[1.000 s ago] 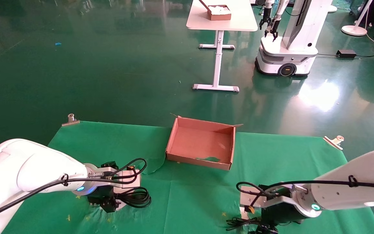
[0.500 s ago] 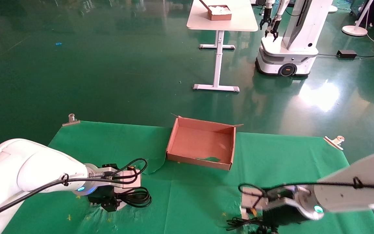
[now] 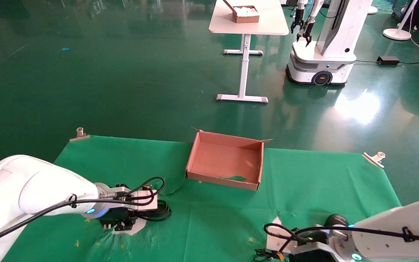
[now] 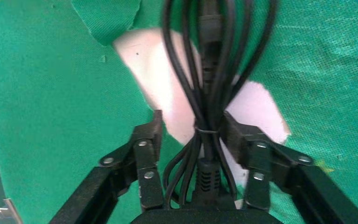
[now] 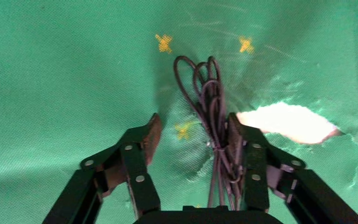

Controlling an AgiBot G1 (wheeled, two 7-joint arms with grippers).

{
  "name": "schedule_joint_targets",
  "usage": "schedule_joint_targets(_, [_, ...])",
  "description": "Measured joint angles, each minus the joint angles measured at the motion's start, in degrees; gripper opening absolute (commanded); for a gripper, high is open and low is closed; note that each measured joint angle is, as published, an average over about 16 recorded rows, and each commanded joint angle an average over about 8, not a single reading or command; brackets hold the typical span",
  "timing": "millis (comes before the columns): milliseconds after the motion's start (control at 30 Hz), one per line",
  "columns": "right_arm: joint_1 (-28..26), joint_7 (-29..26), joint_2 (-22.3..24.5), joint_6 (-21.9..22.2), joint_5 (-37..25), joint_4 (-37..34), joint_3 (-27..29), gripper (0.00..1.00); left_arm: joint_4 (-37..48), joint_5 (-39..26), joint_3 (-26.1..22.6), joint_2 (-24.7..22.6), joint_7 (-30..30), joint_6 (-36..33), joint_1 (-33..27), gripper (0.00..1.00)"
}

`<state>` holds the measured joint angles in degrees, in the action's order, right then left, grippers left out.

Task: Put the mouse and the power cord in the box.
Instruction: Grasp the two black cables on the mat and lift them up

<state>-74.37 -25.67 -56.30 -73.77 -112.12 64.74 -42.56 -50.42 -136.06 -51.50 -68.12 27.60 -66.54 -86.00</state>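
The power cord's loops fan out slack on both sides of the tie, so I need to pick the cord up by its tied middle [image 4: 207, 130] with my left gripper next.
The power cord [image 4: 208, 88], a thick black looped bundle tied at the middle, lies over a white tear in the green cloth. My left gripper [image 4: 193, 133] is open and straddles the tie, one finger [image 4: 235, 133] against the bundle; in the head view the left gripper [image 3: 120, 225] is at the near left. The mouse [image 3: 336, 220] is a black oval beside my right arm. Its thin cable [image 5: 209, 93] lies coiled between the fingers of my open right gripper [image 5: 191, 127], close to one finger [image 5: 237, 135]. The reddish-brown box [image 3: 213, 179] stands empty at the table's far middle.
Metal clips [image 3: 79, 134] [image 3: 375, 158] hold the green cloth at the far corners. The cloth has a torn white patch [image 3: 276, 221] near my right wrist. Far off stand a white table [image 3: 267, 25] with a small brown box [image 3: 246, 14] and another robot [image 3: 322, 54].
My right arm has drawn back toward the near edge and lower, uncovering the mouse. My left gripper has swung slightly away from the near edge, shifting the power cord with it.
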Motion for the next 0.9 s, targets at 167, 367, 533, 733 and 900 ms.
schedule_joint_targets(167, [0.4,-0.9,0.4,0.4,-0.1,0.9,0.2,0.0,0.0,0.0,0.0,0.0,0.0,0.0,0.0,0.0])
schedule_joint_targets(367, [0.8,-1.4,0.7,0.8,-0.1,1.6,0.4,0.0,0.0,0.0,0.0,0.0,0.0,0.0,0.0,0.0])
schedule_joint_targets(533, [0.8,-2.1,1.2,1.1,0.7,1.7,1.1,0.0,0.0,0.0,0.0,0.0,0.0,0.0,0.0,0.0])
schedule_joint_targets(733, [-0.4,-3.0,3.2,1.3,3.6,1.8,3.6,0.0,0.0,0.2,0.2,0.0,0.1,0.0,-0.2,0.0])
schedule_joint_targets(900, [-2.4,-3.7,6.5,1.3,7.5,2.1,7.0,0.0,-0.4,1.5,1.1,0.0,0.1,-0.3,-1.7,0.0])
